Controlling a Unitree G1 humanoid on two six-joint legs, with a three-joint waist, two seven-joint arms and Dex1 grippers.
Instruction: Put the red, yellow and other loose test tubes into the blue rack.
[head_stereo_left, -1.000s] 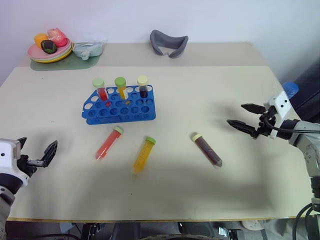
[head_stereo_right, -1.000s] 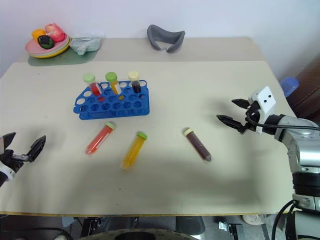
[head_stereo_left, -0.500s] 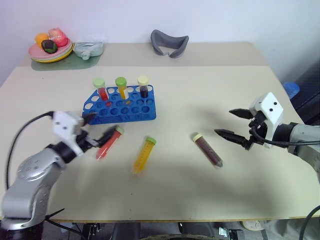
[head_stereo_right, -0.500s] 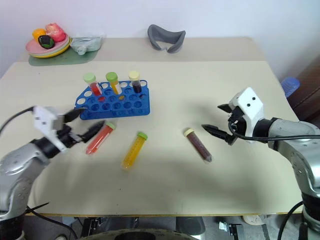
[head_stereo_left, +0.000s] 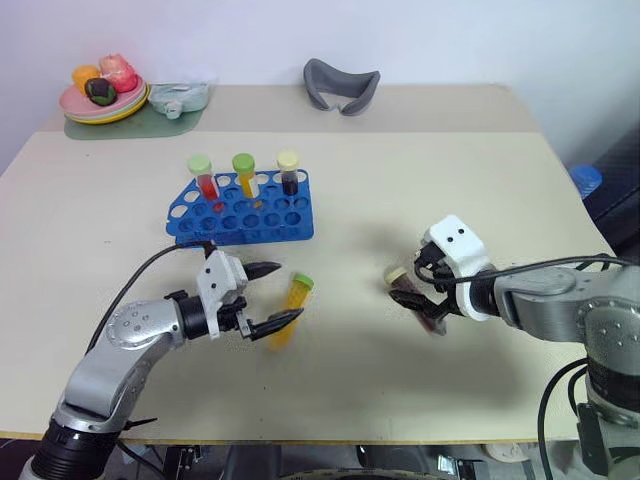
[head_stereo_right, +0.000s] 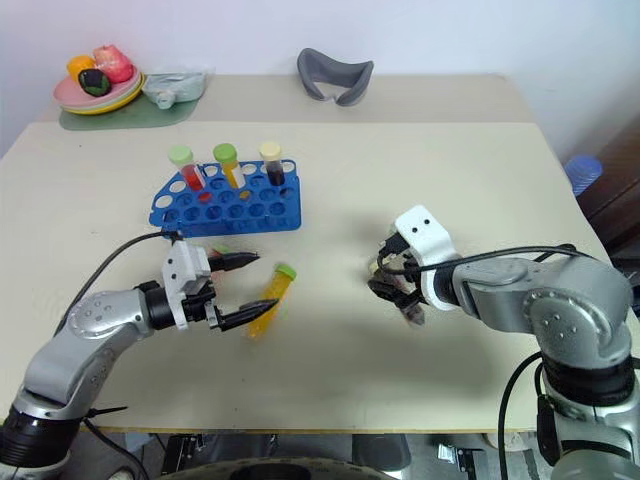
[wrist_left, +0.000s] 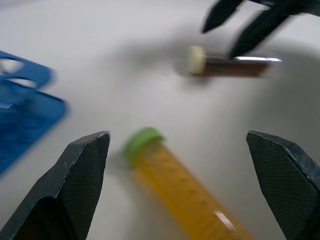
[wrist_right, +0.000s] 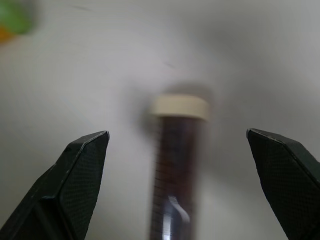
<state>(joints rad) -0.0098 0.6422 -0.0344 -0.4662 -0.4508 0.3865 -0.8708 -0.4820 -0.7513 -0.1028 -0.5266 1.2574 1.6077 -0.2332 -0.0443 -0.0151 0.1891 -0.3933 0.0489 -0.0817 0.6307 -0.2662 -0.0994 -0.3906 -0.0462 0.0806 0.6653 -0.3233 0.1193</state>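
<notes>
The right gripper isn't ready to close yet: the right wrist view shows tabletop between its fingers and the brown tube, so it should come down first, then close on the tube.
The blue rack (head_stereo_left: 240, 210) stands left of centre with three capped tubes upright in its back row. A yellow test tube (head_stereo_left: 288, 308) with a green cap lies in front of it. My left gripper (head_stereo_left: 292, 290) is open and low, one finger on each side of this tube (wrist_left: 185, 195). The brown test tube (head_stereo_left: 410, 295) with a pale cap lies further right. My right gripper (head_stereo_left: 415, 298) hangs open over it, tilted down, and the tube (wrist_right: 175, 165) lies between its fingers. The red test tube is almost hidden under my left hand.
A grey curved holder (head_stereo_left: 340, 85) sits at the table's back edge. A plate of toy food (head_stereo_left: 100, 95) on a green mat and a pale object (head_stereo_left: 180, 97) are at the back left. A blue item (head_stereo_left: 583, 180) stands beyond the right edge.
My left gripper swung in from the table's left edge to the yellow tube. My right gripper moved left and tipped down over the brown tube. The tubes stayed put.
</notes>
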